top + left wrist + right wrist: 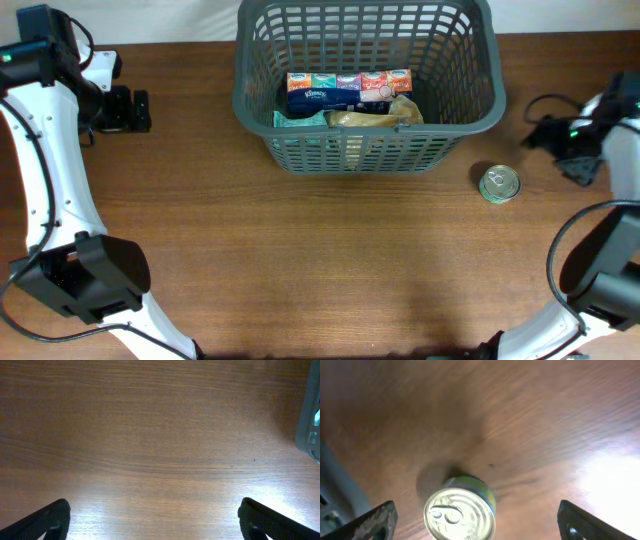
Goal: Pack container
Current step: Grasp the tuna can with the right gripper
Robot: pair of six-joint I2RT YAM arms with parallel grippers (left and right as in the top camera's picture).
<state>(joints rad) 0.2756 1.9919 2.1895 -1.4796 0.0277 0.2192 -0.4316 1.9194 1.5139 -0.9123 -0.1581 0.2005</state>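
Note:
The robot's right gripper should hold the upright tin can from above across its round side, so the can's bottom stays free to go into the basket [470, 95].
The container, a dark grey lattice basket [470, 95], stands at the back middle of the table. It holds a row of small tissue packs [348, 88] and a tan packet [375, 117]. A small round tin can [499, 184] stands upright on the table to the right of the basket; it also shows in the right wrist view [460, 514], between the spread fingers. My right gripper [570, 150] [476, 522] is open, to the right of the can and above it. My left gripper [135, 110] [152, 520] is open and empty over bare wood at the far left.
The brown wooden table [320, 270] stretches in front of the basket. A corner of the basket shows at the right edge of the left wrist view [311, 420] and at the left edge of the right wrist view [335, 490]. Both arms reach in from the front edge, one on each side of the middle.

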